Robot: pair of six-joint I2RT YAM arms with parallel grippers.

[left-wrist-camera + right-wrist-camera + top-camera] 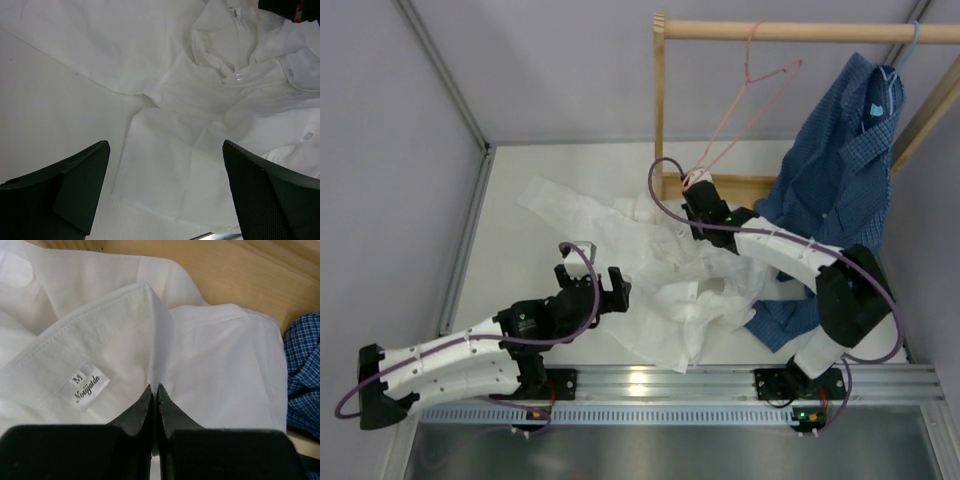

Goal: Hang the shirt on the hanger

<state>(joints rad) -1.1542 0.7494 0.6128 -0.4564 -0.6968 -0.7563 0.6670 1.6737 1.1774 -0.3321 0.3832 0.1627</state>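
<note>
The shirt needs to be spread for the hanger. My left gripper will next grab the collar's free side near the label, across from the collar fold at my right gripper.
The white shirt (pixel 670 270) lies crumpled on the table between the arms. The pink wire hanger (pixel 750 110) hangs by its hook from the wooden rail, its lower corner near my right gripper. My right gripper (pixel 695 200) is shut on a fold of the shirt's collar (pixel 150 335) beside the size label (pixel 85 387). My left gripper (pixel 592 285) is open and empty at the shirt's left edge, and in the left wrist view (pixel 165 165) it hovers over flat white fabric (pixel 200 100) with buttons showing.
A dark blue checked shirt (pixel 845 170) hangs on a light blue hanger (pixel 905 50) at the right of the wooden rail (pixel 800 30). The rack's upright post (pixel 659 100) and base board (pixel 740 185) stand behind the white shirt. Grey walls enclose the table.
</note>
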